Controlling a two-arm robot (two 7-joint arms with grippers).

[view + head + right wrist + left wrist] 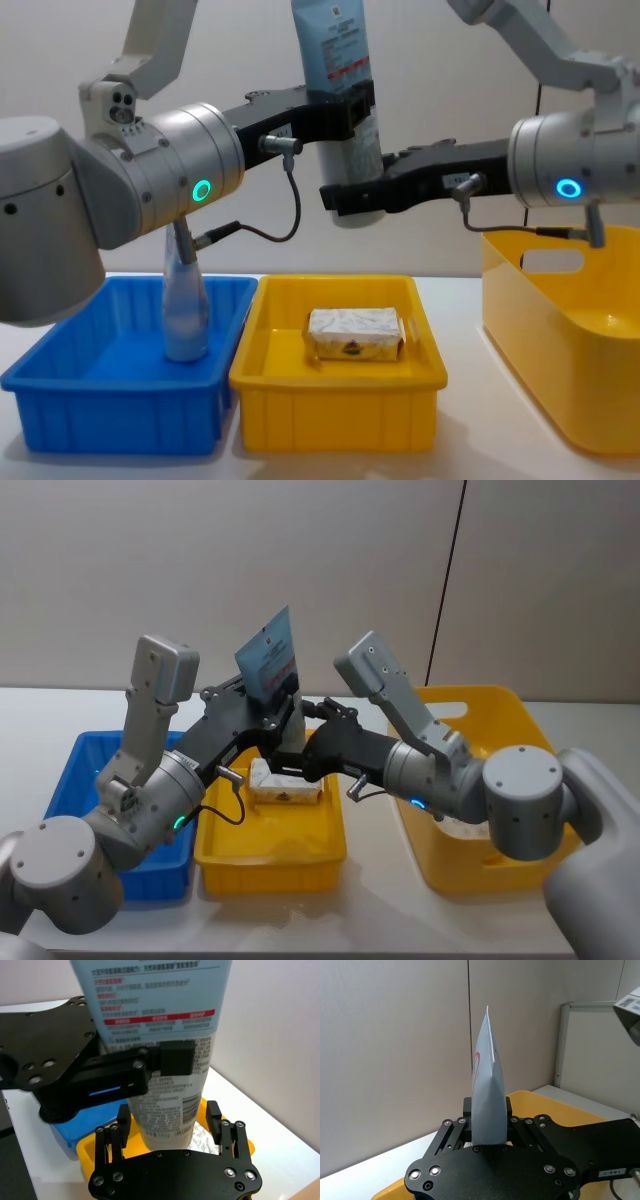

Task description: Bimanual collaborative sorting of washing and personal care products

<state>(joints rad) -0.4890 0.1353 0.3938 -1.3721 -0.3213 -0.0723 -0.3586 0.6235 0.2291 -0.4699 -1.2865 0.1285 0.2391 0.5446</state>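
The squeeze tube should go into the larger yellow bin (590, 320), so my right gripper should next grab the tube by its white cap end to sort it.
A tall light-blue-and-white squeeze tube (268, 665) (335, 60) stands upright in the air above the small yellow bin (340, 400), cap end down. My left gripper (275, 715) (487, 1135) (345, 110) is shut on its middle. Lower down, my right gripper (300, 755) (168, 1120) (350, 205) is open, with one finger on each side of the tube's (165, 1020) cap end. A whitish wrapped block pack (285, 785) (355, 333) lies in the small yellow bin. The clear bottle (185, 300) stands upright in the blue bin (100, 400).
The blue bin (70, 780) is at the left and the small yellow bin (270, 865) in the middle. A larger, taller yellow bin (500, 705) (560, 330) sits at the right on the white table. Both forearms cross above the bins.
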